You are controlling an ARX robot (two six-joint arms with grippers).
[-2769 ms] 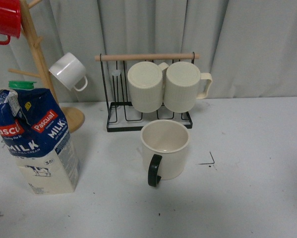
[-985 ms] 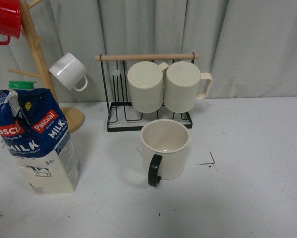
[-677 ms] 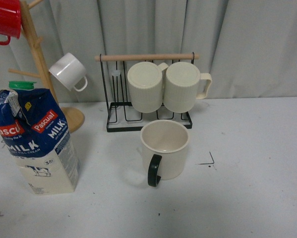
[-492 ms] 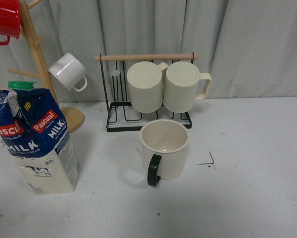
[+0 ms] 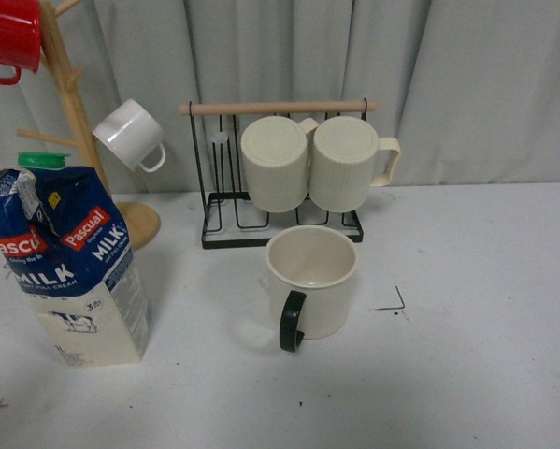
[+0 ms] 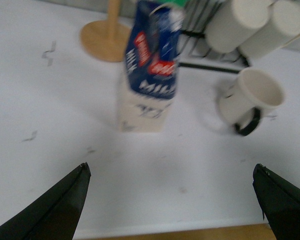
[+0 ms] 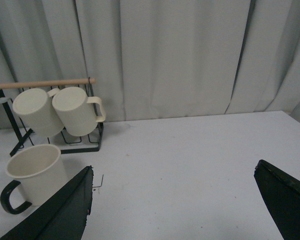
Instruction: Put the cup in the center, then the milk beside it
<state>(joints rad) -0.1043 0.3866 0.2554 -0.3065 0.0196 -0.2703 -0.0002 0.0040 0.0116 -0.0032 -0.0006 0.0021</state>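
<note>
The milk should go beside the cup [image 5: 311,281], so my left gripper needs to grab the carton by its blue upper part [image 5: 66,229] next.
The cup [image 5: 311,281], cream with a black loop handle turned toward me, stands upright mid-table just in front of the wire rack; it also shows as the cup [image 6: 251,100] and the cup [image 7: 35,175]. The milk [image 5: 64,264], a blue and cream carton with a green cap, stands upright at the left, well apart from the cup; the left wrist view shows the milk [image 6: 151,70] a little blurred. My left gripper [image 6: 171,172] is open above bare table near the front edge, short of the carton. My right gripper [image 7: 174,175] is open over bare table to the right of the cup. Neither arm appears in the front view.
A black wire rack [image 5: 280,178] with a wooden bar holds two ribbed cream mugs [image 5: 308,161] behind the cup. A wooden mug tree [image 5: 74,122] at the back left carries a small white cup [image 5: 130,136] and a red mug [image 5: 8,37]. Grey curtain [image 5: 466,84] closes the back.
</note>
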